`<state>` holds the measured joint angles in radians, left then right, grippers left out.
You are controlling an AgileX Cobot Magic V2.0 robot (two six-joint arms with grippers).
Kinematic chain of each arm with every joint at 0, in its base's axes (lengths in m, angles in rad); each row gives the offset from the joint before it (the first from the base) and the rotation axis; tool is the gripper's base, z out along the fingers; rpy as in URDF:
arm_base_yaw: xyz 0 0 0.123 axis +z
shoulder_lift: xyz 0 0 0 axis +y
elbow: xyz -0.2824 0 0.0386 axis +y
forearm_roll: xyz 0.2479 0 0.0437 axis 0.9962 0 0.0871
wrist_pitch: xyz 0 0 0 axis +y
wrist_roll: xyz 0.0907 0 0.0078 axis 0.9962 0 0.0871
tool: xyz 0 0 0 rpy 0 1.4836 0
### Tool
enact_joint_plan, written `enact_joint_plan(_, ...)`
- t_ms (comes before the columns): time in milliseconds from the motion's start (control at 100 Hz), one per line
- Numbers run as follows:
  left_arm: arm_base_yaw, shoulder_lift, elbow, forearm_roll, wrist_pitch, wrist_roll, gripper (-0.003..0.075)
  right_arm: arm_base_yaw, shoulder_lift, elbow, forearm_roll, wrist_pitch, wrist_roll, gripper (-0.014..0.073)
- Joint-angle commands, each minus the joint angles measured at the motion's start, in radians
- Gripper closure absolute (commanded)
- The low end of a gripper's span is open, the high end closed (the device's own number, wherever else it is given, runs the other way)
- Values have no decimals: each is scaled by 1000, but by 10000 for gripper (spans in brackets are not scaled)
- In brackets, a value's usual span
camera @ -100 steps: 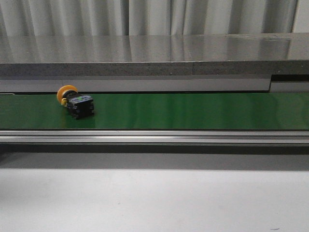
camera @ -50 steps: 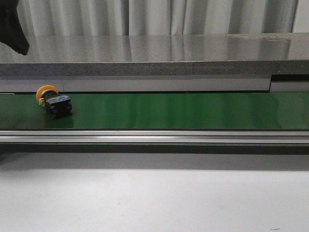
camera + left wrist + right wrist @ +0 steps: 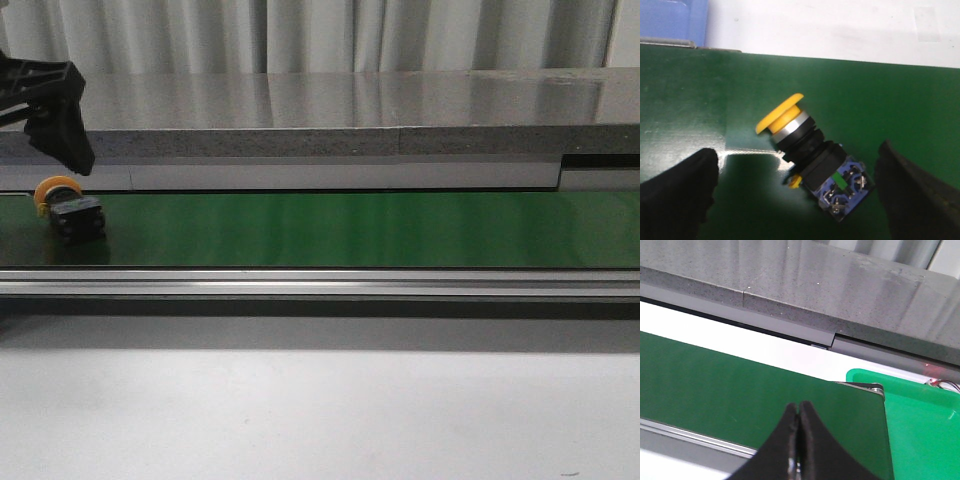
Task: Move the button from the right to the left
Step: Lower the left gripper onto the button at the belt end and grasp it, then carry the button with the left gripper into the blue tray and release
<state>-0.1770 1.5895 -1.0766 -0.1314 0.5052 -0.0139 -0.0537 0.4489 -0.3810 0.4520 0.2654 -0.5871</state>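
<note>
My left gripper lowers next before closing on the button, since its fingers stop above the black body on the green belt [image 3: 350, 228] in the front view.
The button [image 3: 68, 207], with a yellow-orange mushroom cap, black body and blue end, lies on its side on the green conveyor belt [image 3: 350, 228] at the far left. In the left wrist view the button [image 3: 812, 155] lies between my two black fingers. My left gripper [image 3: 62, 140] hangs open just above the button, not touching it; in its wrist view the left gripper [image 3: 795, 190] has its fingers wide apart. My right gripper [image 3: 798, 412] is shut and empty over the belt's right end; it is out of the front view.
A grey stone-like ledge [image 3: 320, 110] runs behind the belt. A metal rail [image 3: 320, 285] borders the belt's front edge. A green tray [image 3: 920, 415] sits past the belt's right end. A blue bin corner [image 3: 672, 22] lies beyond the belt near the left gripper.
The button has travelled leftward along the belt. My left gripper has come down from the upper left corner to just above the button.
</note>
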Motion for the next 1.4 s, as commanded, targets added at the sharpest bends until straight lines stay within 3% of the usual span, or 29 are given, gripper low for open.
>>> enact_joint_plan(0,-7,-17,-34,-13,-67,-10,116,2,0,-26,14,-67,-8,661)
enact_joint_plan(390,-7,50,-34,-1,-72,-10,143,2,0,-26,14,-67,-8,661)
enact_joint_plan(590,1,54,-34,13,-53,-10,337,2,0,-26,14,-67,-8,661)
enact_joint_plan(750,16,53,-34,30,-22,-10,412,2,0,-26,14,-67,-8,661)
enact_joint_plan(1100,40,-75,-34,149,41,-10,421,2,0,-26,14,-67,-8,661)
enact_joint_plan(1390,233,-170,-34,348,124,-10,421,2,0,-26,14,-67,-8,661)
